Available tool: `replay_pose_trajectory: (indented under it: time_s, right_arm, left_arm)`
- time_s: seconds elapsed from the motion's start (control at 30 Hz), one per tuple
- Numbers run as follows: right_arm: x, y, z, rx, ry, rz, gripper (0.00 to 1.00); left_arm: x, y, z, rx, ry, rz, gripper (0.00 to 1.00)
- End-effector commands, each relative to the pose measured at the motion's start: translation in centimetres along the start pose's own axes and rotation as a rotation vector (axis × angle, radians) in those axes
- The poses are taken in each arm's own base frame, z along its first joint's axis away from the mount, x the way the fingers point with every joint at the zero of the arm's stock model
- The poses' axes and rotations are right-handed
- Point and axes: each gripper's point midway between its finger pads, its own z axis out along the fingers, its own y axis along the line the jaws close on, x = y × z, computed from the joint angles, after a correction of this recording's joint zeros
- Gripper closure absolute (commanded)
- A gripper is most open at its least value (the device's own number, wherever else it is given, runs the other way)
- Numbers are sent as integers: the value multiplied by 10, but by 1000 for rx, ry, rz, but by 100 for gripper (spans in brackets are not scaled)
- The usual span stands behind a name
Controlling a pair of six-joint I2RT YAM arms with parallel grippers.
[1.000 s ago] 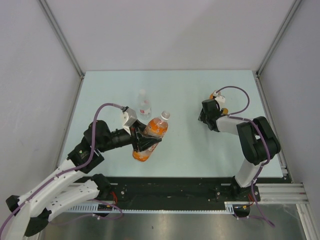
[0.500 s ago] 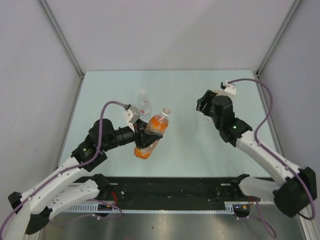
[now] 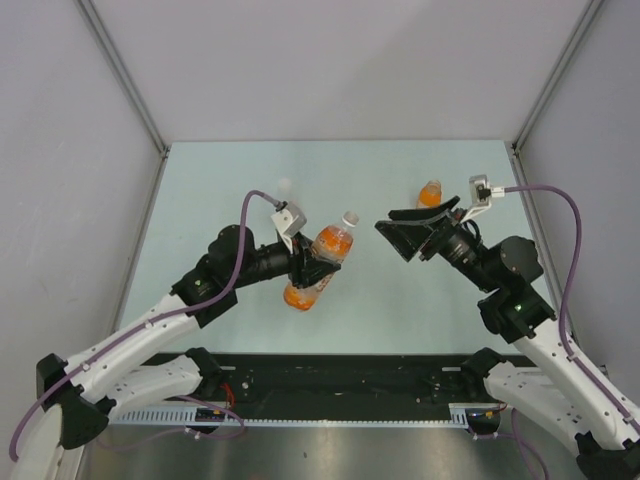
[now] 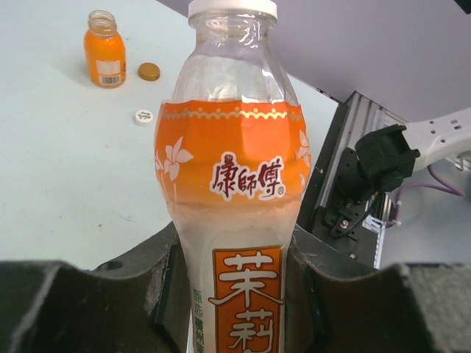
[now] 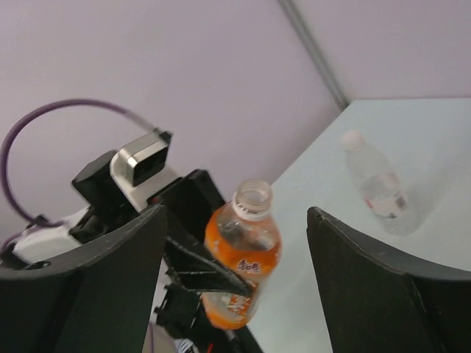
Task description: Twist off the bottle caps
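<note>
The tall orange-drink bottle should be grabbed next by its white top (image 3: 350, 218) (image 5: 253, 197) with my right gripper. The bottle's base then stays free to set the bottle upright.
My left gripper (image 3: 312, 266) (image 4: 234, 294) is shut on the body of the tall orange-drink bottle (image 3: 322, 258) (image 4: 232, 169) and holds it tilted above the table. Its white top (image 4: 232, 9) looks like an open mouth (image 5: 252, 198) in the right wrist view. My right gripper (image 3: 397, 232) (image 5: 235, 220) stands open a short way to the right, facing that mouth and touching nothing. The short orange bottle (image 4: 104, 48) (image 3: 430, 192) stands uncapped at the far right. An orange cap (image 4: 149, 71) and a white cap (image 4: 143, 117) lie beside it. The clear bottle (image 5: 375, 187) stands behind the left wrist.
The table's near edge with the black rail (image 3: 340, 375) and the arm bases lies below both grippers. Grey walls close the table on three sides, and the right arm's purple cable (image 3: 560, 215) loops over its right side.
My right gripper has left the table's right side, swung toward the middle and opened wider. The left arm has carried the tall bottle a little to the right.
</note>
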Motion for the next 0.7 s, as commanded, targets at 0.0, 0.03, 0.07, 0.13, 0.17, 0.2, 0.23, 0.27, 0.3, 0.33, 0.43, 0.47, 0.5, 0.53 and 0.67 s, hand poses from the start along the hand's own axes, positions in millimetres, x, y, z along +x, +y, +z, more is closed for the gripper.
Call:
replay_pose_trajectory:
  time_s: [0.0, 0.03, 0.07, 0.13, 0.17, 0.2, 0.23, 0.27, 0.3, 0.33, 0.43, 0.47, 0.5, 0.53, 0.67]
  right_arm:
    - [22, 39, -2, -194, 109, 50, 19]
    - [26, 39, -2, -191, 123, 54, 19]
    - [29, 37, 0, -182, 130, 53, 18]
    - [35, 38, 1, -183, 144, 45, 18]
    - [36, 37, 2, -179, 145, 43, 19]
    - [38, 36, 3, -176, 149, 42, 18]
    - [40, 38, 4, -183, 151, 36, 18]
    - [41, 37, 6, -177, 151, 37, 18]
    - [43, 35, 8, -168, 152, 39, 18]
    - [44, 34, 9, -165, 155, 37, 18]
    - [45, 31, 14, -152, 144, 37, 19]
    - [45, 31, 16, -153, 140, 34, 20]
    - [45, 31, 17, -154, 139, 35, 20]
    - [46, 30, 19, -153, 138, 34, 21]
    - [50, 25, 21, -139, 148, 33, 33]
  left_arm:
    - [-44, -27, 1, 133, -121, 36, 100]
    - [-41, -33, 1, 165, -115, 30, 100]
    - [-43, -36, 1, 184, -123, 33, 100]
    - [-42, -41, 1, 212, -120, 32, 100]
    - [-39, -44, 2, 234, -109, 30, 100]
    - [-38, -48, 2, 248, -103, 32, 100]
    - [-34, -49, 4, 253, -92, 29, 100]
    - [-33, -50, 5, 256, -85, 28, 100]
    - [-30, -52, 6, 263, -72, 27, 100]
    - [-27, -53, 7, 269, -64, 24, 100]
    - [-21, -59, 10, 283, -41, 31, 100]
    - [-18, -60, 11, 285, -32, 39, 100]
    - [-17, -63, 12, 288, -27, 43, 100]
    - [-16, -64, 13, 288, -24, 47, 100]
    - [-17, -65, 12, 285, -26, 65, 100]
